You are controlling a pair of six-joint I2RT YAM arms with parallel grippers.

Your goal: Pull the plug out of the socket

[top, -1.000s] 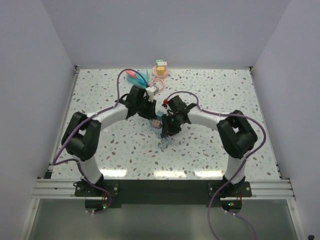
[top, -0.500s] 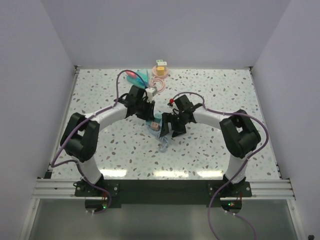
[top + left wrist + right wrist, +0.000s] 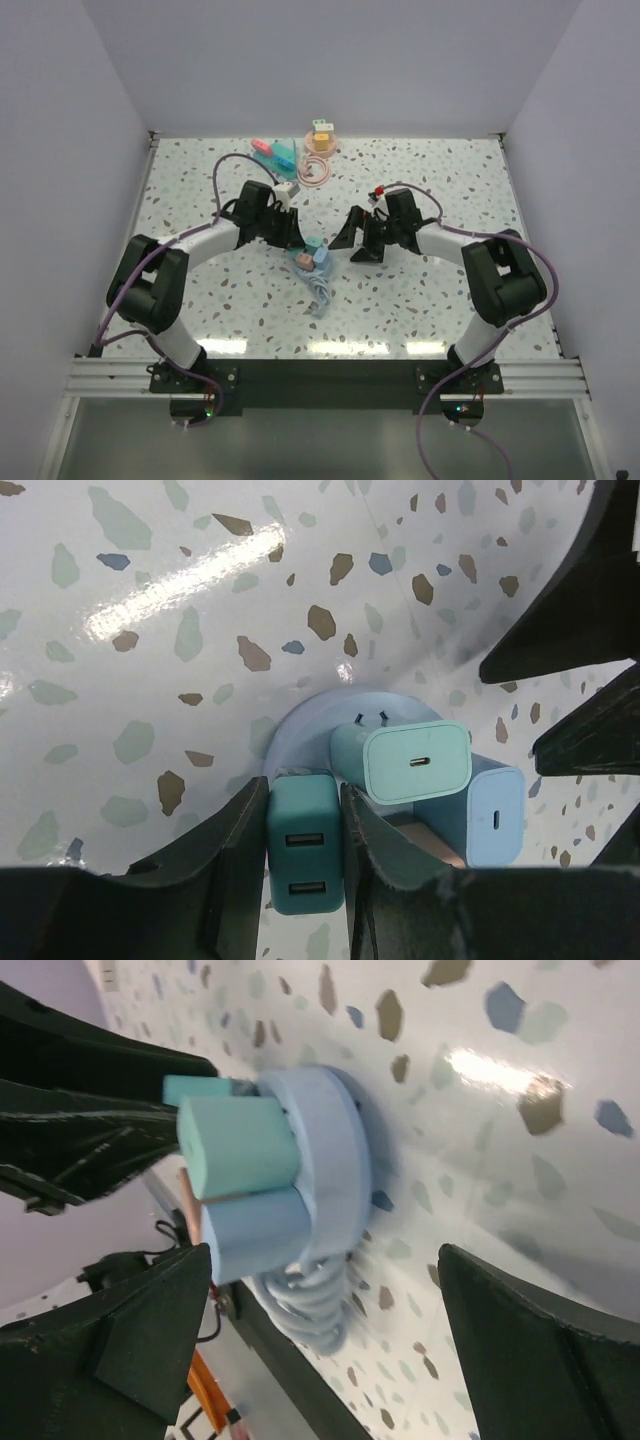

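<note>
I should reach with my right gripper and grab the socket at the light blue plug's side [image 3: 478,788], so the dark teal plug [image 3: 304,852] stays free to pull off.
A round pale blue socket [image 3: 298,738] [image 3: 330,1165] [image 3: 322,268] lies on the speckled table with several plugs in it. My left gripper [image 3: 305,850] [image 3: 293,238] is shut on a dark teal plug [image 3: 304,852] with two USB ports, one finger on each side of it; the plug sits against the socket's face. Beside it are a mint plug [image 3: 414,764] [image 3: 236,1145], a light blue plug [image 3: 487,818] [image 3: 256,1236] and a tan plug [image 3: 303,259]. My right gripper [image 3: 330,1350] [image 3: 358,243] stands open to the right of the socket, touching nothing.
The socket's pale blue coiled cable [image 3: 312,1308] [image 3: 320,296] trails toward the near edge. At the back of the table lie pink and teal pieces [image 3: 272,151], a pink coiled cable [image 3: 315,170] and a small yellow-topped block [image 3: 321,133].
My right gripper has opened wide and drawn back to the right, off the socket. The left gripper has stayed shut on the dark teal plug and shifted a little left.
</note>
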